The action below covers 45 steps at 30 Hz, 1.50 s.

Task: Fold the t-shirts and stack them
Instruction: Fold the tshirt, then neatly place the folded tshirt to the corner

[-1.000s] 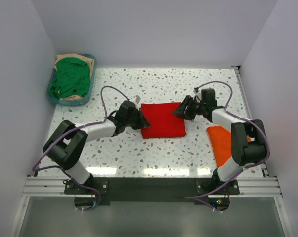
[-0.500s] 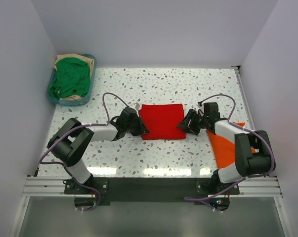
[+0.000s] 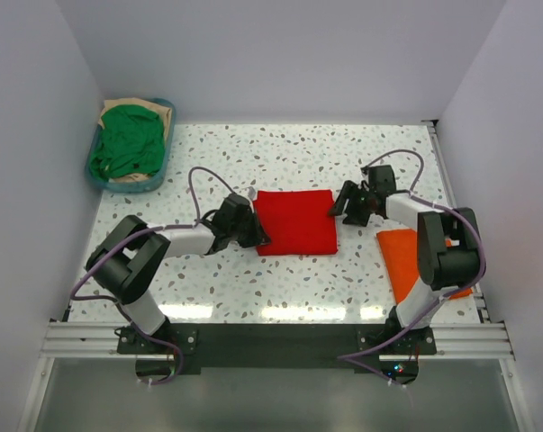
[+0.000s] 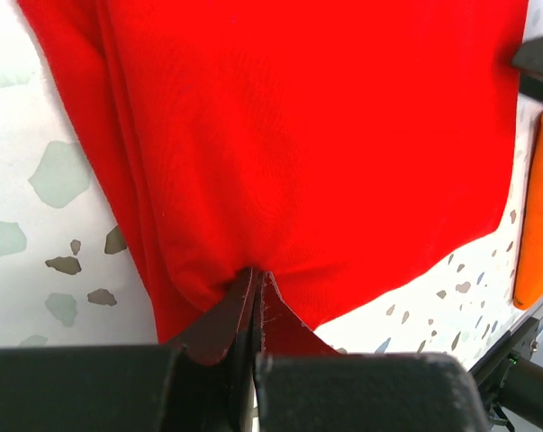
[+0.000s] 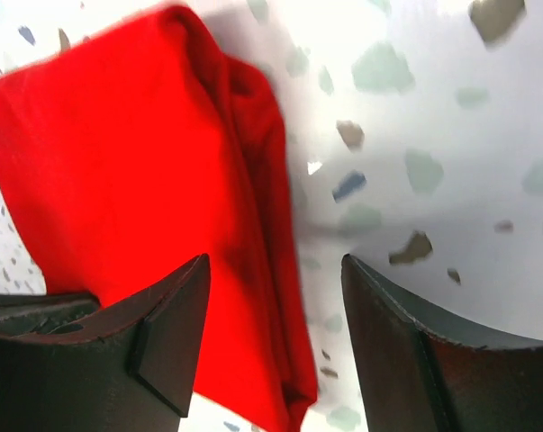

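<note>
My right gripper is going to grab the folded red t-shirt (image 3: 295, 221) next, at the middle of its edge on the side facing the orange t-shirt, to stack it there.
The folded red t-shirt (image 3: 295, 221) lies flat on the middle of the table. My left gripper (image 3: 252, 236) is shut on its left edge; the left wrist view shows the jaws pinching red cloth (image 4: 280, 135). My right gripper (image 3: 341, 205) is open and empty just right of the shirt's right edge, with the cloth (image 5: 127, 207) under and between its fingers (image 5: 167, 333). A folded orange t-shirt (image 3: 413, 259) lies at the right, also seen in the left wrist view (image 4: 537, 216). A green t-shirt (image 3: 127, 139) lies over a tan one (image 3: 134, 108) in the basket.
A teal plastic basket (image 3: 160, 169) stands at the back left corner. White walls close in the left, back and right sides. The arm bases sit on a rail at the near edge (image 3: 271, 340).
My right gripper, already open and empty, has moved down and back from the red shirt's right edge. The shirt now lies flat. My left gripper stays shut on the left edge.
</note>
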Available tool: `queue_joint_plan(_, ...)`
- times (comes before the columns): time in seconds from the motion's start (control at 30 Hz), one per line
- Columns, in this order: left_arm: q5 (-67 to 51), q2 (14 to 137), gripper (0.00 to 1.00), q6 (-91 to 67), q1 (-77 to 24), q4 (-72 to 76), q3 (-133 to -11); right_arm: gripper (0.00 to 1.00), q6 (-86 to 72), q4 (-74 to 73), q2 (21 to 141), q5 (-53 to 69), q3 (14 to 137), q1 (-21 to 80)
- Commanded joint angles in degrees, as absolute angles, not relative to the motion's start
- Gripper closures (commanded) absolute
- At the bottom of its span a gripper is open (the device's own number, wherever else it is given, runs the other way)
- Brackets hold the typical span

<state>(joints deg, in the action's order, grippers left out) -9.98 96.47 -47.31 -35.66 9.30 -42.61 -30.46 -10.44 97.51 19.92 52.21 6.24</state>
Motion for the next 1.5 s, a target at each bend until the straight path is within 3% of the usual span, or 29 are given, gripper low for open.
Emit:
queue_joint_plan(0.0, -9.32, 97.82, 1.00, -44.91, -35.68, 5.89, -43.68, 0.36, -27.16, -11.77, 99.23, 18.91, 56.60, 9.31)
queue_joint_plan(0.37, -9.84, 98.70, 1.00, -45.00, -35.68, 5.98, -44.47, 0.42, -29.09, -14.41, 100.90, 8.54, 55.64, 15.38)
queue_joint_plan(0.47, -10.10, 98.88, 1.00, -45.00, -35.77, 5.80, -45.08, 0.53, -29.97, -14.24, 101.95, 7.47, 55.81, 15.56)
queue_joint_plan(0.57, -9.93, 98.35, 1.00, -44.91, -35.77, 4.58, -46.22, 0.81, -31.29, -14.33, 102.31, 4.93, 55.90, 15.56)
queue_joint_plan(0.6, -9.84, 98.18, 1.00, -44.56, -35.77, 4.05, -46.67, 0.98, -32.16, -14.15, 101.96, 4.05, 55.90, 15.64)
queue_joint_plan(0.63, -9.67, 97.65, 1.00, -44.39, -35.60, 3.61, -47.10, 1.00, -32.69, -14.59, 101.78, 3.52, 56.16, 15.56)
queue_joint_plan(1.0, -9.23, 92.38, 1.00, -42.28, -34.98, -5.09, -53.70, 1.00, -41.21, -22.66, 93.78, -11.59, 56.07, 14.85)
queue_joint_plan(1.47, -10.98, 90.09, 1.00, -38.85, -33.66, -12.56, -62.31, 1.00, -52.63, -57.63, 110.55, -31.63, 90.24, 9.86)
